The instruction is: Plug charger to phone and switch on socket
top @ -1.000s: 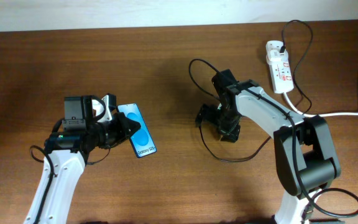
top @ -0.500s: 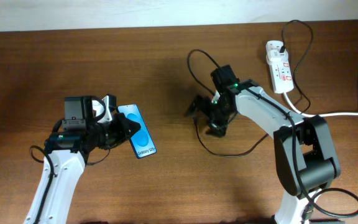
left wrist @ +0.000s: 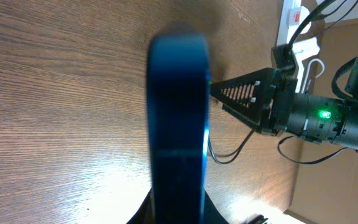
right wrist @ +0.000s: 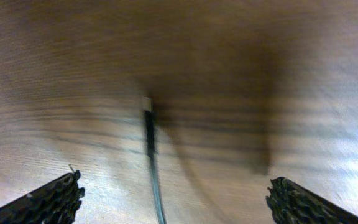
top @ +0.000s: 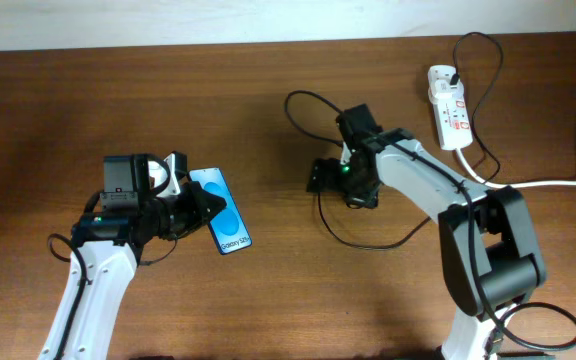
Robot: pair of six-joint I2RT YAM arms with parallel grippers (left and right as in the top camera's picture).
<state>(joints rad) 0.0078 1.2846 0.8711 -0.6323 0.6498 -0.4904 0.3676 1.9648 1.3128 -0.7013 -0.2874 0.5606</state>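
Observation:
The plug end [right wrist: 149,127] still lies below and beyond my right gripper's fingers, so it is too early to close. The gripper lowers toward it next, as closing now would miss it.
My left gripper [top: 196,207] is shut on the phone [top: 223,215], which shows its blue "Galaxy S25" screen in the overhead view and stands edge-on in the left wrist view [left wrist: 179,124]. My right gripper [top: 323,178] is open, low over the table right of the phone, and also shows in the left wrist view [left wrist: 253,99]. In the right wrist view its fingers [right wrist: 176,186] are spread wide, with the charger's black cable and plug tip [right wrist: 148,121] lying between them, untouched. The charger cable [top: 368,246] loops across the table to the white socket [top: 448,108] at the back right.
A thick white cord [top: 568,182] runs from the socket to the right edge. The arm's own cable forms a loop behind the right gripper [top: 298,97], and the charger's slack forms one in front. The socket's end shows at the top of the left wrist view [left wrist: 291,11].
My right gripper has moved left toward the phone and a little to the back. The cable's loops have shifted left with it. The left arm and phone have not moved.

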